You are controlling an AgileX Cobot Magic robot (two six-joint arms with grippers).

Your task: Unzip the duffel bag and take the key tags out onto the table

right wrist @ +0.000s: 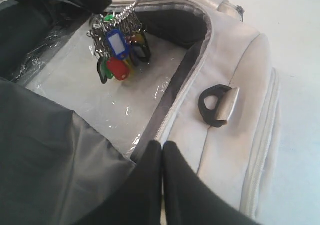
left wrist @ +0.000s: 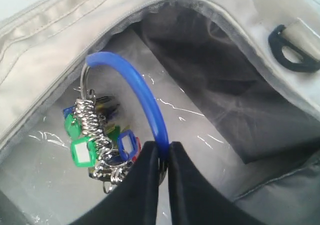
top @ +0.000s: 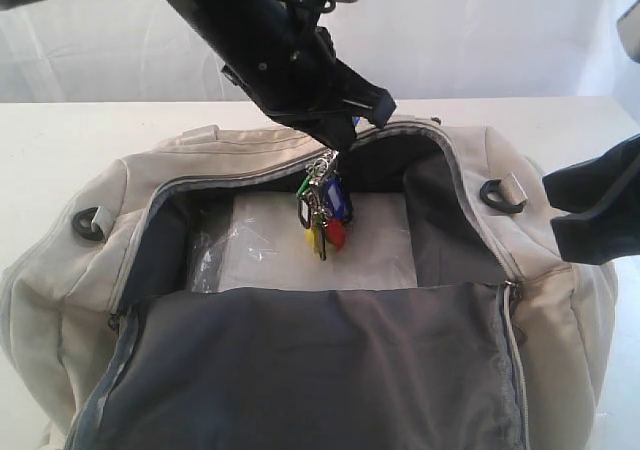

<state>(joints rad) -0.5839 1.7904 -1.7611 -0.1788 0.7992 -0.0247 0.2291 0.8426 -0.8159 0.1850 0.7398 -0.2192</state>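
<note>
The left gripper needs to keep its hold on the key tags, as they still hang above the bottom of the bag. It should lift them higher and carry them toward the left side of the bag next, to get them out onto the table.
The cream duffel bag (top: 250, 150) lies unzipped on the white table (top: 60, 130), its grey-lined flap folded toward the front. My left gripper (top: 352, 120) hangs over the opening, shut on the blue ring (left wrist: 145, 100) of the key tags (top: 322, 210). The bunch of blue, yellow, red and green tags dangles above the bag's plastic-covered floor; it also shows in the left wrist view (left wrist: 95, 145) and the right wrist view (right wrist: 116, 60). My right gripper (right wrist: 162, 144) is shut and empty, hovering over the bag's right rim by the zipper.
A black D-ring (top: 498, 194) on a webbing tab sits on the bag's right end, another D-ring (top: 90, 220) on the left end. A clear plastic sheet (top: 260, 250) covers the bag's floor. A white curtain (top: 480, 30) hangs behind the table.
</note>
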